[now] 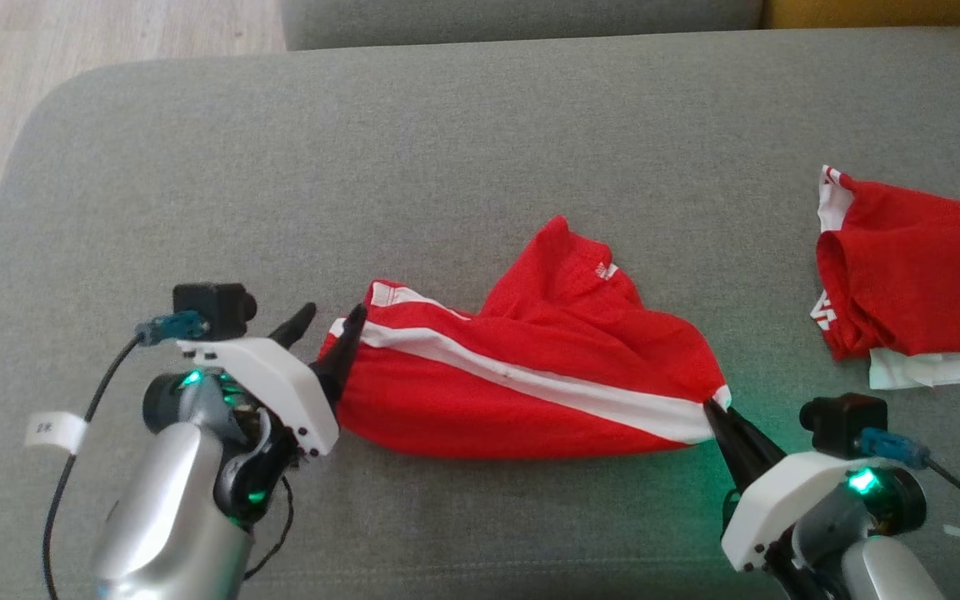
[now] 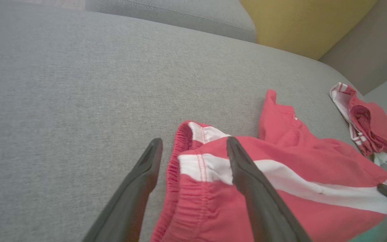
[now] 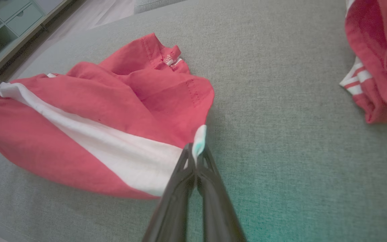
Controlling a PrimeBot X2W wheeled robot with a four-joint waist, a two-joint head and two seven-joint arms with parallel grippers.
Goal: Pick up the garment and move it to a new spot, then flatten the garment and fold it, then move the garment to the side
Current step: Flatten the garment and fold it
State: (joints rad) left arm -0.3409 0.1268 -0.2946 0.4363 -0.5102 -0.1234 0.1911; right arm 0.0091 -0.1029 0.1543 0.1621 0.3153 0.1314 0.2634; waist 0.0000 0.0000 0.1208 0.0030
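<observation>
The left gripper grabs the white stripe's end at the waistband [image 1: 341, 328] next, where the waistband's edge stands up, since the shorts [image 1: 547, 345] lie bunched and slack.
The garment [image 1: 530, 367] is a pair of red shorts with a white side stripe, lying bunched on the grey cushion [image 1: 447, 150]. My right gripper [image 1: 717, 410] is shut on the white hem corner at the garment's right end; the right wrist view shows the pinched white hem [image 3: 198, 144] between the fingertips of this gripper [image 3: 195, 151]. My left gripper [image 1: 332, 321] stands open at the elastic waistband end. In the left wrist view one finger [image 2: 247, 174] rests over the garment [image 2: 281, 178] and the other finger [image 2: 143, 174] hangs above the cushion beside it.
A second red garment with white trim [image 1: 913, 275] lies at the cushion's right edge, also in the wrist views [image 2: 368, 121] [image 3: 381, 60]. Wooden floor [image 1: 72, 50] lies beyond the cushion's left edge. A yellow cushion [image 2: 301, 23] sits behind.
</observation>
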